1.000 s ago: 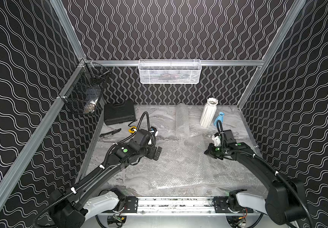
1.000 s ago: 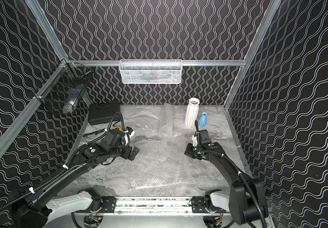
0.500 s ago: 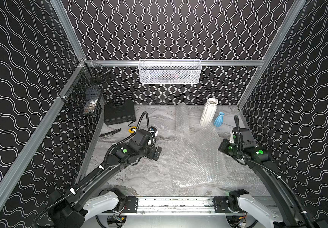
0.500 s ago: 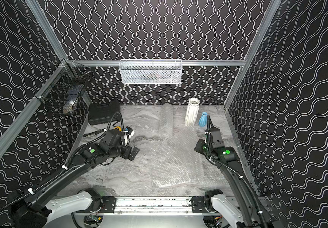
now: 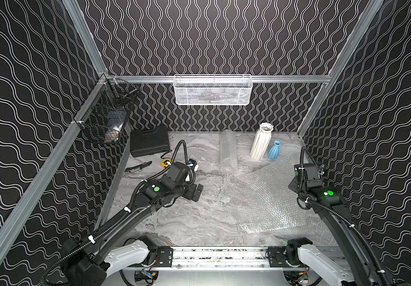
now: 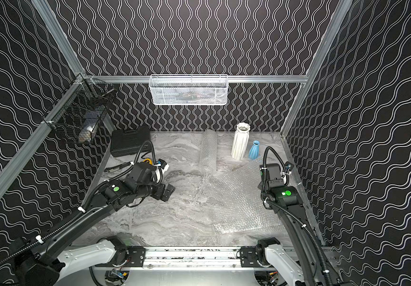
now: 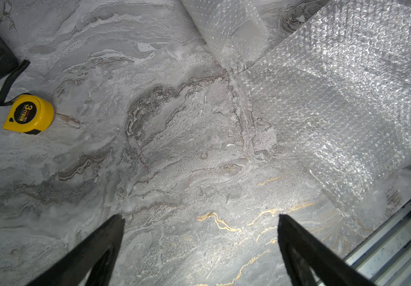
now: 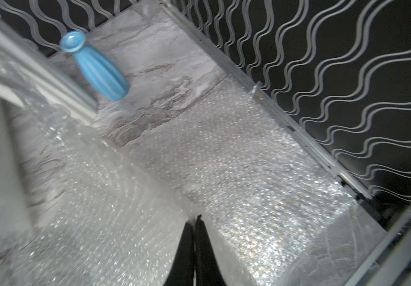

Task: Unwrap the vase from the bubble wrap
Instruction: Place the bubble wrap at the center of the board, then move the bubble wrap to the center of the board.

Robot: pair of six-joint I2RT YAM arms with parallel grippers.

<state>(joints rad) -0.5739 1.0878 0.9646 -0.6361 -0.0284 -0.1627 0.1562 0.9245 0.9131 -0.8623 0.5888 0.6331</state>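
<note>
The bubble wrap sheet lies at a slant toward the blue vase. My right gripper should keep hold of the sheet's fold and lower about 6 cm first, then let go, because the fold would settle crooked if I let go now.
Two bare vases stand upright at the back right: a small blue vase and a taller white ribbed vase. A large clear bubble wrap sheet lies spread on the marble table, in front of the vases and apart from them. My right gripper is shut on a raised fold of this sheet, near the right wall. My left gripper hangs open and empty over bare table, left of the sheet.
A rolled bubble wrap piece lies at the back centre. At the back left are a black case, a yellow tape measure and a dark tool. A white mesh basket and a black wire basket hang on the walls.
My right arm has swung from the table's middle to the right wall, dragging the bubble wrap sheet rightward with it. The left arm has not moved.
</note>
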